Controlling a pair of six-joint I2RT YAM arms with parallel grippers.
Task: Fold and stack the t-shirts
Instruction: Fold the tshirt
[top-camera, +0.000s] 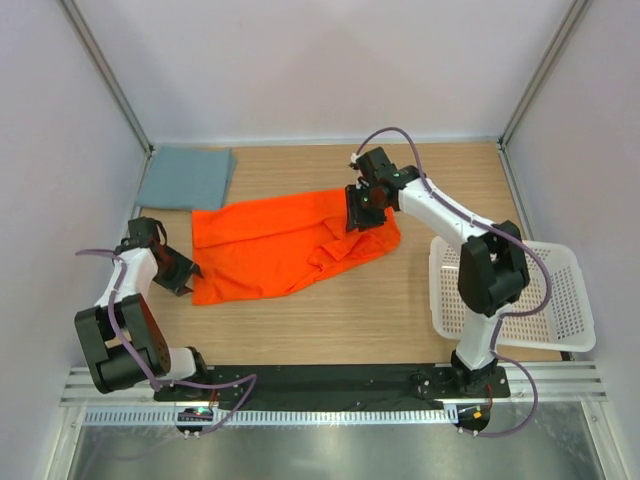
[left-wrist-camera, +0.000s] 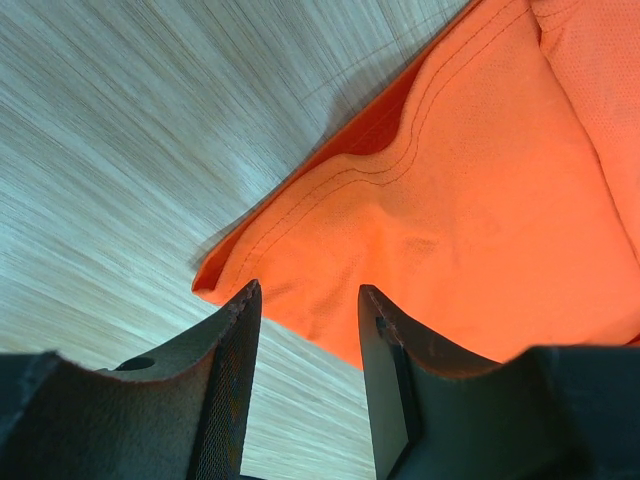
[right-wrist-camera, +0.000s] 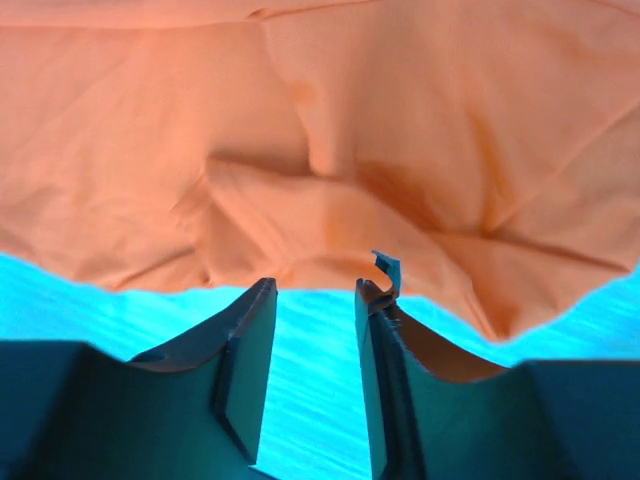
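Observation:
My right gripper takes hold of the orange t-shirt by the near edge of its wrinkled fabric next, to fold that side over.
The bright orange t-shirt lies loosely spread and wrinkled across the middle of the table. The grey-blue t-shirt lies folded flat at the back left corner. My left gripper is open and empty at the orange shirt's near left corner; in the left wrist view that corner lies just past the gripper. My right gripper is open and empty over the shirt's right end; in the right wrist view the gripper is at the wrinkled fabric's edge.
A white perforated plastic basket stands at the right edge of the table, beside the right arm. Metal frame posts rise at the back corners. White walls close the sides and back.

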